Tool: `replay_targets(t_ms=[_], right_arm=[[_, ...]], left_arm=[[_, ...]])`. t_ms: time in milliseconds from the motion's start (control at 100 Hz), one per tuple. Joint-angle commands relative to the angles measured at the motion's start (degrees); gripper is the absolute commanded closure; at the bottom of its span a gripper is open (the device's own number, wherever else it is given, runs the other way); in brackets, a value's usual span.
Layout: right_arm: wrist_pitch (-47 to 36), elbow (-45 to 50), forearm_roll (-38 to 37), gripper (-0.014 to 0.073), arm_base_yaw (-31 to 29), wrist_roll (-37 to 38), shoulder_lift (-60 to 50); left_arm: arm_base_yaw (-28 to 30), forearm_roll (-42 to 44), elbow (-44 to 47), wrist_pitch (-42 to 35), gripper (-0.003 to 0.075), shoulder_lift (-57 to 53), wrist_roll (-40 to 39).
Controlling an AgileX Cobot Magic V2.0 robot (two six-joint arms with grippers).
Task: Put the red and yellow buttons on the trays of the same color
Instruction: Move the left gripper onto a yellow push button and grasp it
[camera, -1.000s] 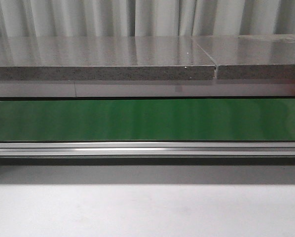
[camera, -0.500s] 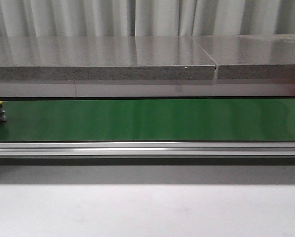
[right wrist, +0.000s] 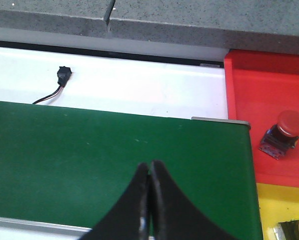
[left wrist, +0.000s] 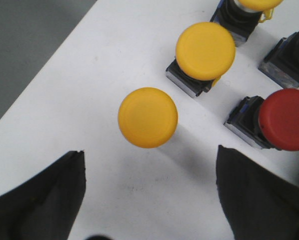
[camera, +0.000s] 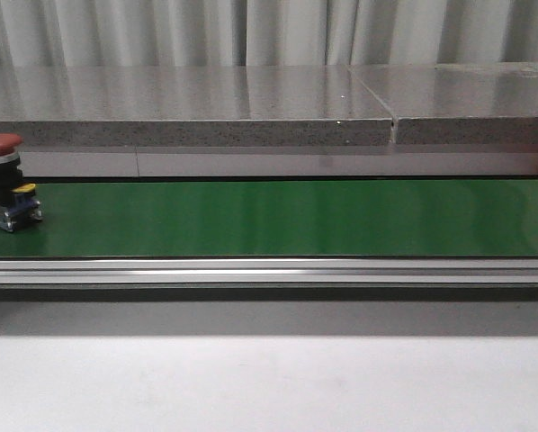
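Note:
My left gripper should lower about 4 cm toward the yellow button (left wrist: 148, 118) first and then close on it, because its fingers are short of the button and would miss it now.
A red button (camera: 4, 180) on a black base stands at the far left of the green belt (camera: 278, 218) in the front view. My left gripper (left wrist: 149, 200) is open above a white surface (left wrist: 89, 80), with a yellow button (left wrist: 148, 117) just beyond its fingertips. Another yellow button (left wrist: 205, 50) and a red button (left wrist: 284, 120) stand further on. My right gripper (right wrist: 150, 167) is shut and empty above the belt (right wrist: 89, 155). A red tray (right wrist: 269, 95) holds a red button (right wrist: 287, 131). A yellow tray (right wrist: 279, 205) lies beside it.
A grey stone shelf (camera: 188, 108) runs behind the belt and an aluminium rail (camera: 269, 270) along its front. A small black connector with wires (right wrist: 62, 77) lies on the white strip beyond the belt. More button bases (left wrist: 289, 60) stand at the edge of the left wrist view.
The red button has come into the front view from the left edge and moved right along the green belt. Neither gripper shows in the front view.

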Motion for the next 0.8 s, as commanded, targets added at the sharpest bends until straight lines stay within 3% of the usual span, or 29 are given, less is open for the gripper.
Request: replay_targets(t_ms=[0, 520, 640, 790], right_arm=[[-3.4, -1.4, 0.8, 0.0661, -0.1, -0.5, -0.8], [-3.4, -1.4, 0.8, 0.0661, -0.1, -0.5, -0.8], [-3.4, -1.4, 0.8, 0.0661, -0.1, -0.5, -0.8], [-3.4, -1.4, 0.8, 0.0661, -0.1, -0.5, -0.8]], left_arm=[[0.1, -0.4, -1.5, -3.8, 0.0195, -0.5, 0.0], [2.3, -0.4, -1.6, -8.6, 0.0201, 4.1, 0.0], [2.3, -0.5, -1.6, -8.6, 0.0246, 4.1, 0.0], [2.3, -0.8, -1.6, -8.6, 0.0368, 4.3, 0.0]])
